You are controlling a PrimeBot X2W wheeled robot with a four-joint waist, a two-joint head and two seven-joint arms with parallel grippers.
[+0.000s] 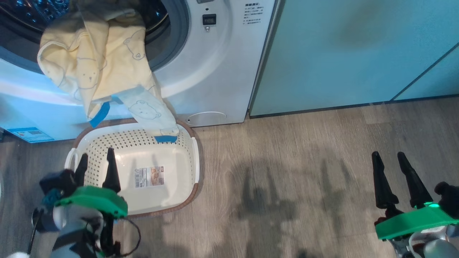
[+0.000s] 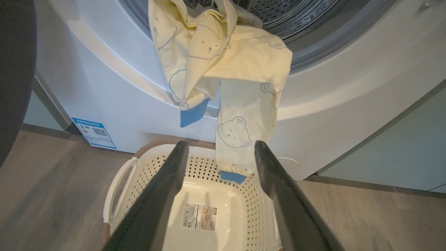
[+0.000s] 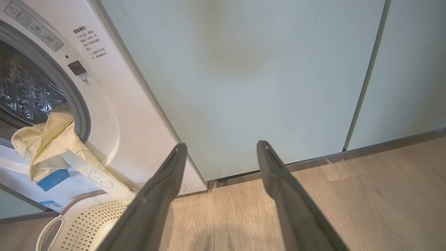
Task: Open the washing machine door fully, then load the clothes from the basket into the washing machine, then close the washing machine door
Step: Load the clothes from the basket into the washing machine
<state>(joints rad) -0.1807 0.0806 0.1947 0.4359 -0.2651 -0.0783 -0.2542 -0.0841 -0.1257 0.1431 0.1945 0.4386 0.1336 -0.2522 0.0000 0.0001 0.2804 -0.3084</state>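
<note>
My left gripper grabs their long blue-cuffed leg (image 1: pixel 150 112) next, to load the pale yellow clothes into the drum (image 1: pixel 28 12).
The white washing machine (image 1: pixel 222 71) stands with its drum mouth (image 1: pixel 175 28) uncovered. The pale yellow clothes (image 1: pixel 89 61) with blue patches hang out of the mouth over the front, and one leg dangles to the far rim of the basket (image 1: pixel 172 186). The cream basket on the floor holds no other garment; its label sticker shows. My left gripper (image 1: pixel 96 153) hovers open over the basket's left side, below the clothes (image 2: pixel 223 59). My right gripper (image 1: pixel 388 154) is open above bare floor, far right. A dark rounded surface (image 2: pixel 14 69) at the left wrist view's edge looks like the washing machine door swung open.
Pale green cabinets (image 1: pixel 358 50) stand right of the machine, facing my right gripper (image 3: pixel 222 143). Wooden floor (image 1: pixel 287 179) stretches between the basket and the right arm. A blue QR sticker (image 2: pixel 94 132) sits low on the machine's front left.
</note>
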